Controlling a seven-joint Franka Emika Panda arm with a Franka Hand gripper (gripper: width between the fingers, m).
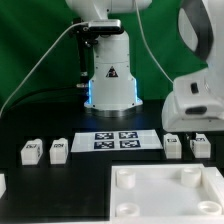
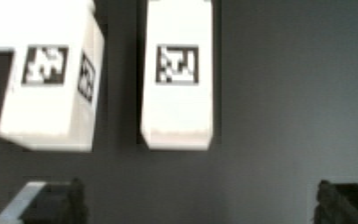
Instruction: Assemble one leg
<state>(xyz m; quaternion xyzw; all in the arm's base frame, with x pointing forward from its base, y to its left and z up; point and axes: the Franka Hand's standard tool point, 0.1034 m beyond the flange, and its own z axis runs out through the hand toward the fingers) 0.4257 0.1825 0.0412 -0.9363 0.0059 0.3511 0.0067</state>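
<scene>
The white leg has to fit into the large white square top, so next my gripper needs to grab it by its tagged section (image 2: 178,66).
Two white legs (image 2: 51,82) (image 2: 179,75) lie side by side on the dark table in the wrist view, each showing a black-and-white tag. They are the pair at the exterior view's right (image 1: 172,146) (image 1: 199,147). My gripper (image 2: 201,206) is open and empty, with its dark fingertips (image 2: 51,202) wide apart. In the exterior view the gripper (image 1: 193,120) hangs a little above that pair and touches neither leg. Two more legs (image 1: 30,152) (image 1: 59,150) lie at the exterior view's left.
The large white square top (image 1: 165,195) with corner sockets lies at the front. The marker board (image 1: 115,139) lies in the middle, in front of the robot base (image 1: 110,85). A white part (image 1: 2,183) shows at the left edge.
</scene>
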